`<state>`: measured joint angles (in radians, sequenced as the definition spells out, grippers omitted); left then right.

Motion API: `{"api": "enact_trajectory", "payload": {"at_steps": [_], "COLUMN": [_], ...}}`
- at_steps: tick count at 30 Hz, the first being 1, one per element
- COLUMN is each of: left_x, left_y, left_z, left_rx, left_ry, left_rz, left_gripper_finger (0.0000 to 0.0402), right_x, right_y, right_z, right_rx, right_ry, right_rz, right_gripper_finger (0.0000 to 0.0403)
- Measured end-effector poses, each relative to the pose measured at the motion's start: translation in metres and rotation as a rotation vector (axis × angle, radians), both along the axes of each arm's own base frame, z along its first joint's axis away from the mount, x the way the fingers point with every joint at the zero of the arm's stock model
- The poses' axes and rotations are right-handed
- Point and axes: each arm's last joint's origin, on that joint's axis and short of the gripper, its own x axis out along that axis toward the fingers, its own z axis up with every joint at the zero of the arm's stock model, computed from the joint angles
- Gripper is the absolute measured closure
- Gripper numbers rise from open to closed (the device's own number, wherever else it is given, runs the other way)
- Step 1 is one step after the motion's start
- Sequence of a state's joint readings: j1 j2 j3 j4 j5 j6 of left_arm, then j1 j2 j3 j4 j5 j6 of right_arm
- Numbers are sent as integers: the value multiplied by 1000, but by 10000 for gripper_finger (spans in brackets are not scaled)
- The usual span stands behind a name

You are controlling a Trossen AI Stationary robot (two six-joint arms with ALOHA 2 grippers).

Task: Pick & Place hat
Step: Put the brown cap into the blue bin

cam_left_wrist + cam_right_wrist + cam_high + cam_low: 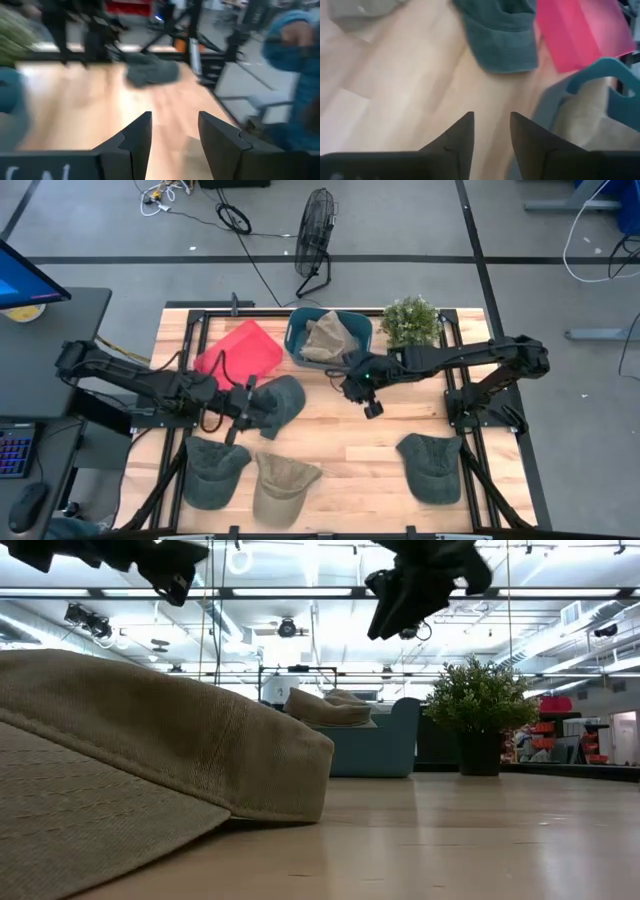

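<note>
I will next pinch the tan cap with my left gripper where its top meets its brim (287, 489), to move it from the table into the blue bin (296, 340).
Several caps lie crown-up on the wooden table: a teal one (280, 402), two dark green ones (215, 470) (432, 465) and a tan one (280, 486), which fills the low view (150, 740). Another tan cap (325, 338) sits in the blue bin (296, 340). My left gripper (243, 406) hangs open above the table, just left of the teal cap, with nothing between its fingers (172, 135). My right gripper (370, 398) is open (491, 132), raised near the blue bin and right of the teal cap (502, 35). Both show high up in the low view (170, 565) (420, 580).
A red bin (240, 350) stands left of the blue bin (605, 90), with a potted plant (410, 320) to its right at the far edge. Black frame rails run along the table's sides. Bare wood lies in the middle between the caps. A fan stands on the floor beyond the table.
</note>
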<state>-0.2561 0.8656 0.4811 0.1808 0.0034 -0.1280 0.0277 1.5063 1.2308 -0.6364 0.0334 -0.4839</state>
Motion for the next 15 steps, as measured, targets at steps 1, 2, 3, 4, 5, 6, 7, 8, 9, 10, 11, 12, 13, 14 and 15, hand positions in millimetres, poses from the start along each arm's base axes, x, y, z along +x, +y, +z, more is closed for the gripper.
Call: {"api": "enact_trajectory", "payload": {"at_steps": [1, 2, 3, 4, 5, 6, 7, 8, 9, 10, 11, 12, 13, 14, 15], "left_x": [1, 3, 4, 5, 7, 8, 9, 10, 11, 12, 13, 14, 14, 15, 16], "left_y": [-3, -8, -12, -17, -23, -29, -34, -40, -45, -50, -55, -59, -64, -68, -72], "left_z": [-2, -5, -8, -11, -15, -20, -25, -29, -34, -38, -42, -45, -48, -50, -53], "left_rx": [-16, -35, -54, -64, -73, -86, -96, -104, -110, -120, -128, -140, -154, -165, -164], "left_ry": [24, 49, 73, 97, 125, 157, 191, 218, 244, 268, 284, 297, 307, 314, 317], "left_rz": [-19, -37, -52, -68, -88, -106, -121, -137, -150, -160, -168, -177, -186, -194, -206], "left_gripper_finger": [236, 236, 236, 236, 236, 236, 236, 234, 232, 228, 224, 219, 213, 207, 201], "right_x": [0, 0, 0, 0, 0, 0, 0, 0, 0, 0, 0, 0, 1, 1, 1], "right_y": [4, 8, 11, 15, 18, 21, 24, 27, 29, 31, 34, 36, 38, 40, 41], "right_z": [0, 0, 0, 1, 1, 1, 1, 1, 1, 1, 2, 2, 3, 3, 4], "right_rx": [13, 26, 39, 51, 57, 64, 68, 69, 69, 70, 70, 72, 75, 82, 88], "right_ry": [-1, -2, -5, -10, -13, -13, -13, -15, -18, -22, -27, -35, -45, -53, -60], "right_rz": [-4, -9, -15, -18, -15, -12, -8, -2, 5, 13, 21, 27, 29, 29, 27], "right_gripper_finger": [275, 275, 275, 275, 275, 275, 275, 275, 275, 275, 275, 275, 275, 275, 275]}}
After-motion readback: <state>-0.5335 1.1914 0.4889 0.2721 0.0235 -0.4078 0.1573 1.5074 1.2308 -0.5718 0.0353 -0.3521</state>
